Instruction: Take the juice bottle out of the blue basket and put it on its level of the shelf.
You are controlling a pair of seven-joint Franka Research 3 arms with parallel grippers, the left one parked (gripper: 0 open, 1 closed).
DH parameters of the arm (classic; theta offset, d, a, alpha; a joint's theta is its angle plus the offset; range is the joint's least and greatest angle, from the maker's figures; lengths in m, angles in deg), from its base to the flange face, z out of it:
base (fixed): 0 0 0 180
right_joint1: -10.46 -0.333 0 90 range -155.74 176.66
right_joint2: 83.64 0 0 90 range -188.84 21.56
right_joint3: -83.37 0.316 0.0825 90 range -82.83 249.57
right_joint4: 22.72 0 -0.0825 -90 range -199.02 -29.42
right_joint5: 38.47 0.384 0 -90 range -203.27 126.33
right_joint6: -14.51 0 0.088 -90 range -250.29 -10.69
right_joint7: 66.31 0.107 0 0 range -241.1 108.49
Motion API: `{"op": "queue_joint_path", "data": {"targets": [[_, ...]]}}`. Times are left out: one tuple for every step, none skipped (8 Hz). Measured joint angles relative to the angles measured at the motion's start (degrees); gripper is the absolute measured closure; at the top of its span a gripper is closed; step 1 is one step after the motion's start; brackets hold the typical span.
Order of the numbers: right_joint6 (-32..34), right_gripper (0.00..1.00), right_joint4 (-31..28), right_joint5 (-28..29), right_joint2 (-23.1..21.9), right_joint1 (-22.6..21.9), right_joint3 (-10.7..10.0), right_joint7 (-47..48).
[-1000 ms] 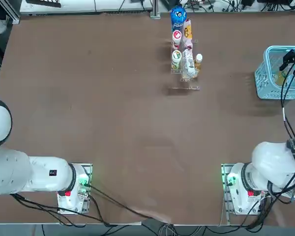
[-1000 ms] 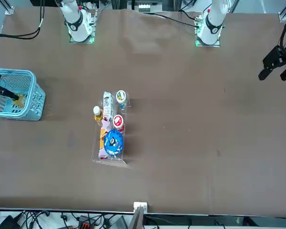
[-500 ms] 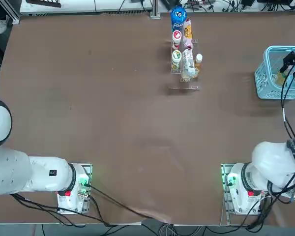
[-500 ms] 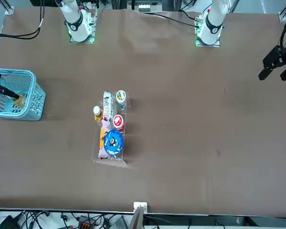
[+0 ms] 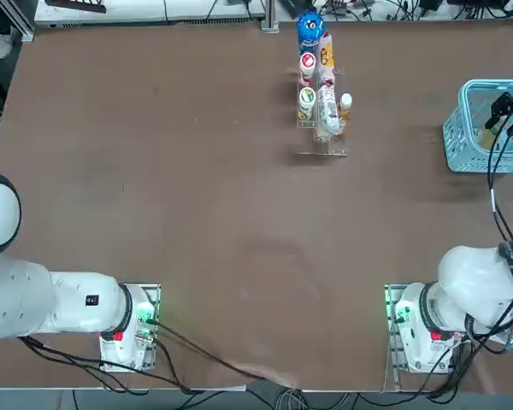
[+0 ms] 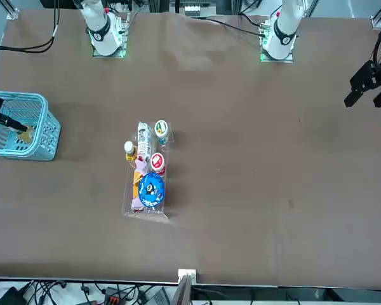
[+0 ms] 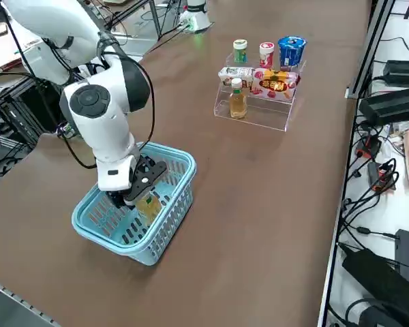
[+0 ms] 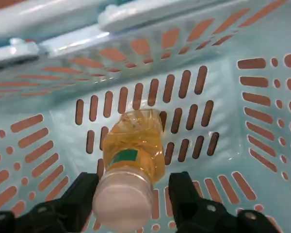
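My right gripper is about to grab the juice bottle by its end with the white cap (image 8: pixel 123 198), then I'll move it from the blue basket to its shelf level.
The juice bottle (image 8: pixel 133 150) lies tilted inside the blue basket (image 7: pixel 169 155), white cap toward the wrist camera, amber liquid showing. My right gripper (image 8: pixel 131 187) is down in the basket with one finger on each side of the bottle's cap end. The jaws are open, with a thin gap still showing beside the cap. The right side view shows the gripper (image 7: pixel 133 194) low in the basket at the bottle (image 7: pixel 148 204). The clear shelf (image 7: pixel 259 112) stands far across the table, and a near-alike juice bottle (image 7: pixel 238 99) is on its lowest level.
The shelf also holds a blue-topped bottle (image 7: pixel 291 50), a red-and-white-lidded bottle (image 7: pixel 266 53), a green-lidded bottle (image 7: pixel 240 49) and snack packs (image 7: pixel 276 80). The basket's lattice walls (image 8: pixel 136 43) close in around the gripper. Cables and equipment lie beyond the table's far edge (image 7: pixel 358 75).
The right gripper's fingers have drawn closer together around the juice bottle in the basket. The arm has barely shifted. The bottle stays in the basket.
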Motion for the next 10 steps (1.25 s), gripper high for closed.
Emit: {"op": "queue_joint_path", "data": {"targets": [[0.0, 0.18, -0.07, 0.0, 0.11, 0.0, 0.0, 0.0], [0.0, 0.22, -0.09, 0.0, 0.1, 0.0, 0.0, -0.01], [0.0, 0.28, -0.09, 0.0, 0.1, 0.0, 0.0, -0.02], [0.0, 0.32, -0.09, 0.0, 0.09, 0.0, 0.01, -0.04], [0.0, 0.39, -0.09, 0.0, 0.04, 0.0, 0.04, -0.48], [0.0, 0.46, -0.09, 0.0, -0.03, 0.01, 0.04, -1.06], [0.0, 0.46, -0.08, 0.0, -0.03, 0.01, 0.04, -1.61], [0.0, 0.46, -0.07, 0.0, -0.04, 0.01, 0.04, -1.82], [0.0, 0.46, -0.06, 0.0, -0.04, 0.01, 0.05, -1.86], [0.0, 0.46, -0.05, 0.0, -0.05, 0.01, 0.05, -1.87]]}}
